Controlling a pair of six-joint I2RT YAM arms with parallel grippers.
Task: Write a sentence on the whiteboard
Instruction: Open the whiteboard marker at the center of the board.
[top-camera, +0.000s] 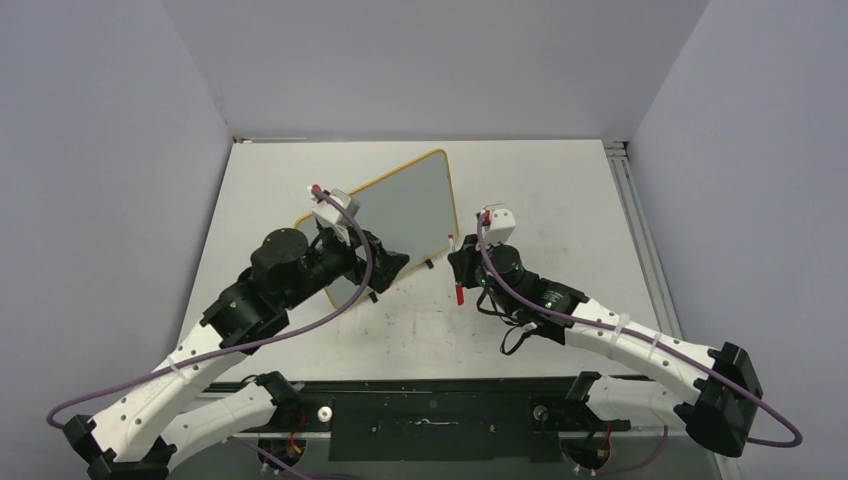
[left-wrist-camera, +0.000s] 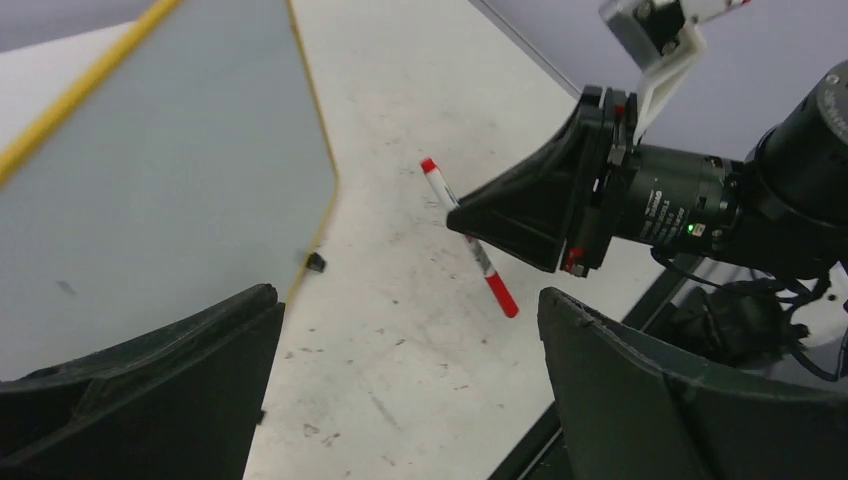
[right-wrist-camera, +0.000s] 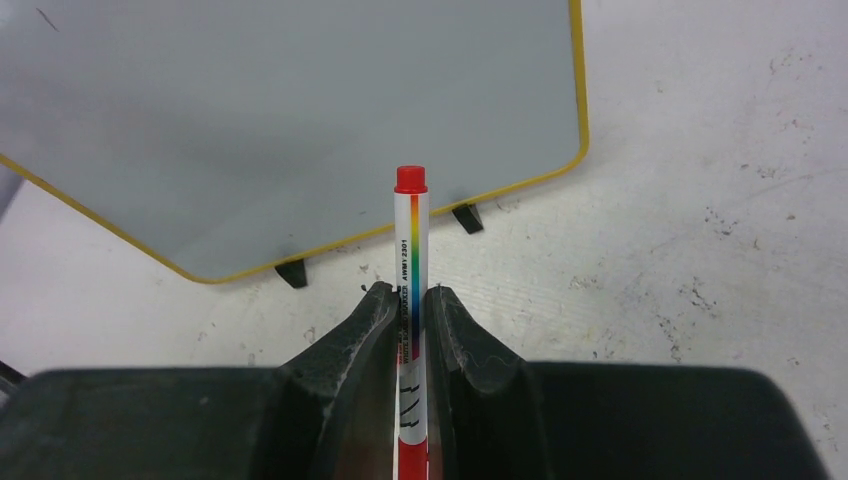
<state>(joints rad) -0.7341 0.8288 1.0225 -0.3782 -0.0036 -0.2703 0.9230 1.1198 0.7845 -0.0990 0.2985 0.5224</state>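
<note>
Next, the left gripper grabs the marker's longer red end (top-camera: 460, 295) (left-wrist-camera: 502, 295), behind my right gripper's fingers, to uncap the marker for writing.
The whiteboard (top-camera: 410, 205) stands tilted on its black feet (right-wrist-camera: 291, 272) mid-table, grey with a thin yellow frame. Its face (right-wrist-camera: 300, 100) is blank, and no sentence is in view. My right gripper (right-wrist-camera: 407, 295) is shut on a white marker (right-wrist-camera: 411, 240) with a rainbow stripe. The marker's small red end points at the board's lower edge, reaching a little past it in the right wrist view. Its longer red end (top-camera: 459, 292) sticks out behind the fingers. My left gripper (left-wrist-camera: 405, 300) is open and empty above the middle of the board's near edge (left-wrist-camera: 310, 225), facing the right gripper (left-wrist-camera: 470, 215).
The white table (top-camera: 560, 200) is scuffed with small dark marks. Grey walls close it in at the left, back and right. A metal rail (top-camera: 640, 240) runs along the right edge, and a black bar (top-camera: 430, 385) lies along the near edge between the arm bases.
</note>
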